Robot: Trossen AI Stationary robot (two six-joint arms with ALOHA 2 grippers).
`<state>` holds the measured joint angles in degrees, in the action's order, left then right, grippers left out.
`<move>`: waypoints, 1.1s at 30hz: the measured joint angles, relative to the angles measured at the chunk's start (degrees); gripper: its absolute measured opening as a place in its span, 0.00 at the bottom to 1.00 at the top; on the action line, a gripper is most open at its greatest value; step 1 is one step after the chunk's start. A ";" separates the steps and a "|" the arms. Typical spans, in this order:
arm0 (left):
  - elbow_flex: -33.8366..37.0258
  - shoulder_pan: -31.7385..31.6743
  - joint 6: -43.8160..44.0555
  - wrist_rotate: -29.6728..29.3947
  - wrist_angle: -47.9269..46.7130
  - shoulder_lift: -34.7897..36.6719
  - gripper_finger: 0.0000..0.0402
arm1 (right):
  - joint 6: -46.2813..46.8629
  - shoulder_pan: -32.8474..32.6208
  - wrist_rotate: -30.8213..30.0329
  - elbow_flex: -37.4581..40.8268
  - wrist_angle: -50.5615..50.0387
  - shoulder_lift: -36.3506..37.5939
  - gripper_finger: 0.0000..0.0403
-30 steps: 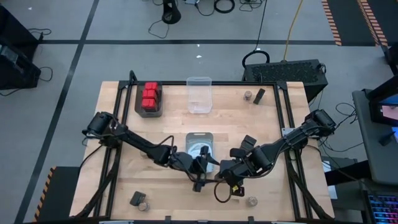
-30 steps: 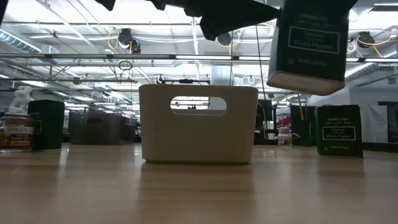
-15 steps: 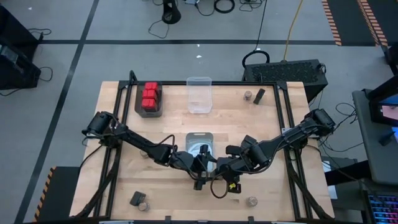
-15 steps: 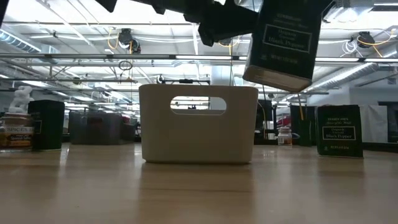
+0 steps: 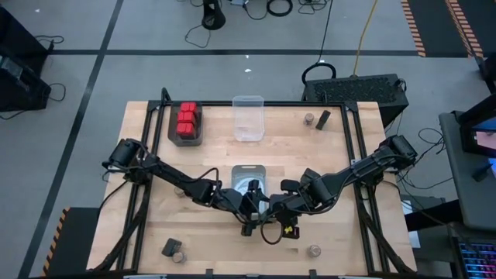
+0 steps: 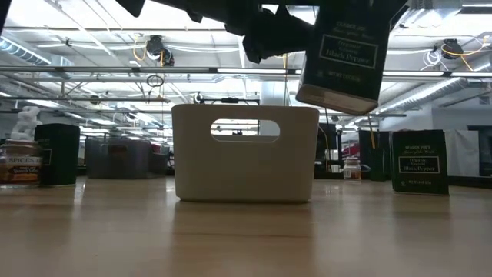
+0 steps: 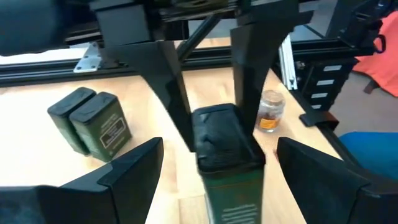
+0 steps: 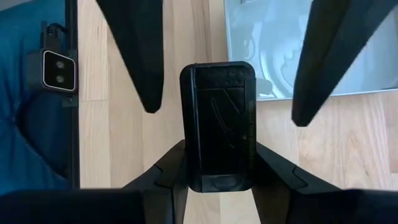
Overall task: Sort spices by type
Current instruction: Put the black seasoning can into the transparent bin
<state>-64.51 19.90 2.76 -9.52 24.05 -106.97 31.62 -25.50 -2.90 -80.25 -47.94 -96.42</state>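
Note:
The fingers reach past the near edge of the tin's lid, one on either side, so it is time for my left gripper to close on the black tin.
My right gripper (image 5: 273,209) is shut on a black boxy pepper tin (image 6: 342,54), held in the air just near of the silvery tin (image 5: 249,180). My left gripper (image 5: 254,203) is open and faces it. Its fingers (image 8: 134,56) stand on either side of the tin without touching. Red boxy spices (image 5: 187,122) fill a dark tray at the far left. Two black tins (image 7: 93,124) and a round jar (image 7: 270,111) stand on the table beyond the held tin. My right gripper pinches the black tin at its capped top end (image 7: 217,127) between its two fingers. They slant down onto the cap's two opposite sides. The tin hangs below them, upright but slightly tilted, clear of the table.
A clear plastic bin (image 5: 248,118) stands at the far middle. A jar (image 5: 308,118) and a black tin (image 5: 323,118) sit at the far right. Another black tin with a jar (image 5: 172,249) is at the near left, and a jar (image 5: 314,250) at the near right.
The black tin in my right gripper has shifted a little toward my left gripper and tipped slightly more. It stays lifted clear of the table.

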 joint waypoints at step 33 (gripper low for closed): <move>0.02 -0.07 -0.04 0.44 -0.58 0.06 0.47 | -1.50 1.29 0.00 0.02 0.20 0.00 0.30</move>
<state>-64.49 19.84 2.72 -9.08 23.46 -106.91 30.12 -24.21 -2.90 -80.23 -47.75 -96.42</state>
